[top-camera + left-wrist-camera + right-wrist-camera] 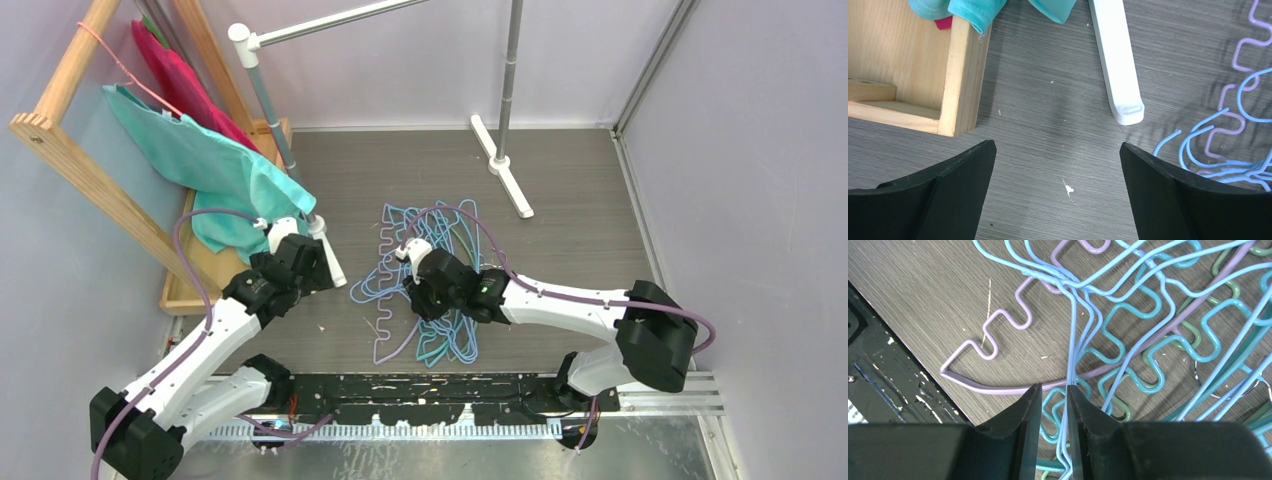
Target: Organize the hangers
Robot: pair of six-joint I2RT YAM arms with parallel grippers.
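I need to hold the light blue hanger by its side wire with my right gripper, so the hook stays free and the hanger can be hung.
A tangled pile of hangers [385, 272] in light blue, teal, green and lavender lies flat on the grey wood floor in the middle. My right gripper [420, 290] is down on the pile. In the right wrist view its jaws [1054, 386] stand narrowly apart around a bundle of light blue hanger wires [1073, 340]. The wires lie against the right finger, with a small gap to the left finger. A lavender zigzag hanger [998, 320] and teal ones [1118, 347] lie underneath. My left gripper [315, 265] [1058, 145] is open and empty over bare floor, left of the pile's edge [1198, 145].
A white rail-stand foot [1118, 60] lies just ahead of my left gripper; the second foot [510, 180] stands behind the pile. A wooden rack base [960, 75] with teal cloth [200, 160] and a pink wire hanger [130, 75] stands at left. The black mounting plate [878, 380] borders the pile's near side.
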